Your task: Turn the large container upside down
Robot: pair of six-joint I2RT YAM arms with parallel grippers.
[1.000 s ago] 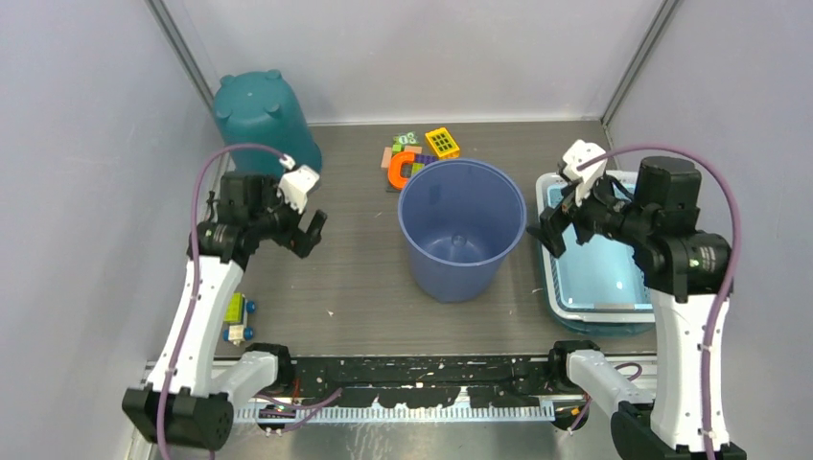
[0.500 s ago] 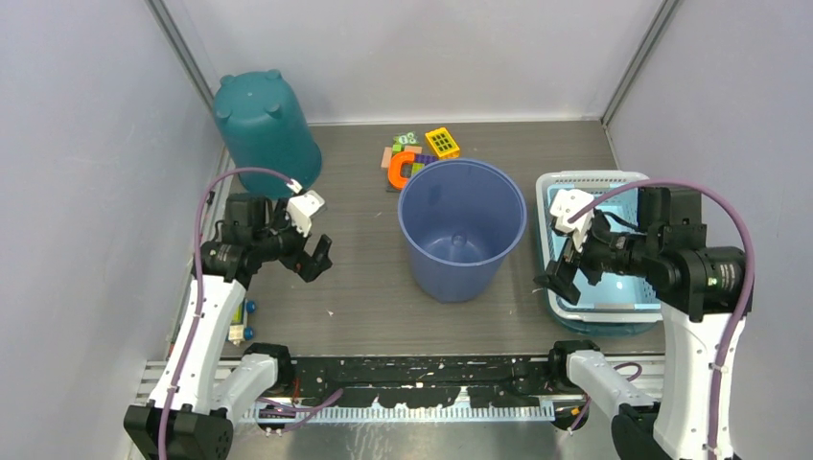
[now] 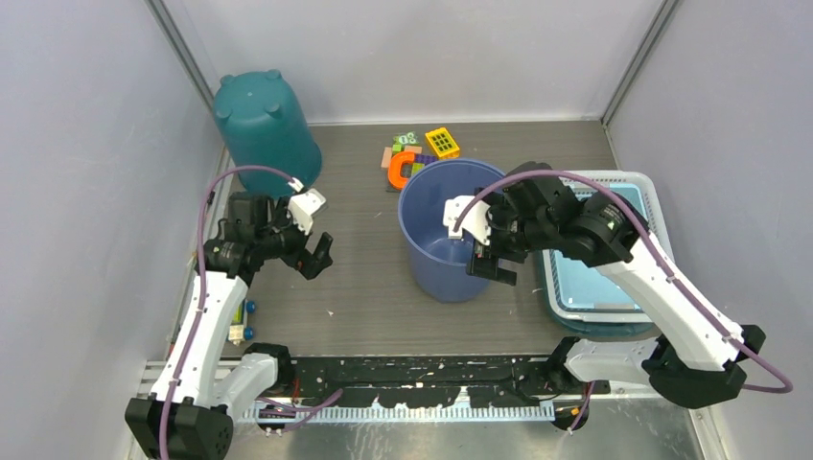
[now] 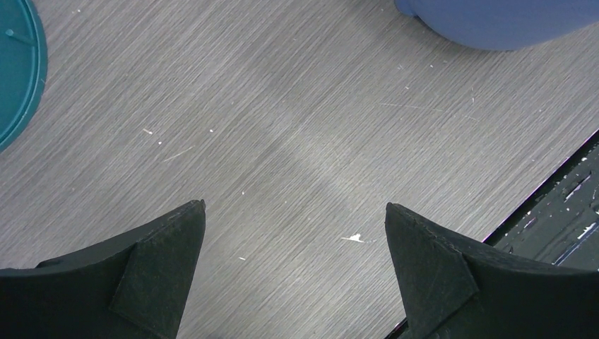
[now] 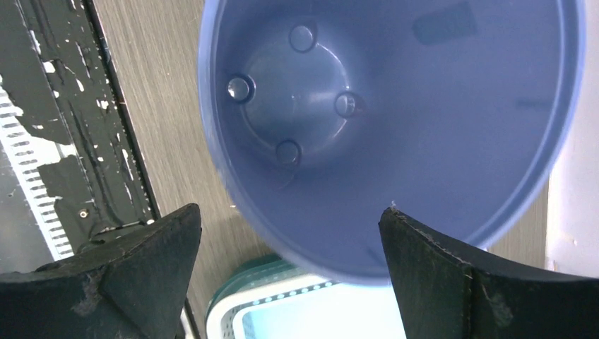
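Observation:
My right gripper is going to grab the large blue bucket's near rim (image 5: 281, 247) next, on the white basket's side. That leaves the bucket's base free for turning it over.
The large blue bucket (image 3: 451, 206) stands upright in the middle of the table, mouth up and empty. In the right wrist view I look down into it (image 5: 395, 106). My right gripper (image 3: 489, 264) is open and hovers over the bucket's near right rim; in its own view (image 5: 289, 210) the jaws stand wide apart, with the rim between them and not touched. My left gripper (image 3: 316, 254) is open and empty, left of the bucket over bare table (image 4: 294, 205). The bucket's base shows at the top right of the left wrist view (image 4: 494, 18).
A teal container (image 3: 264, 120) stands upside down at the back left, also seen in the left wrist view (image 4: 18, 63). A white basket (image 3: 599, 305) sits right of the bucket. Toy blocks (image 3: 417, 153) lie behind the bucket. A small toy (image 3: 238, 316) lies by the left arm.
My right arm swung left from over the white basket to over the bucket's near right rim. My left gripper dropped lower a second ago and has since held still.

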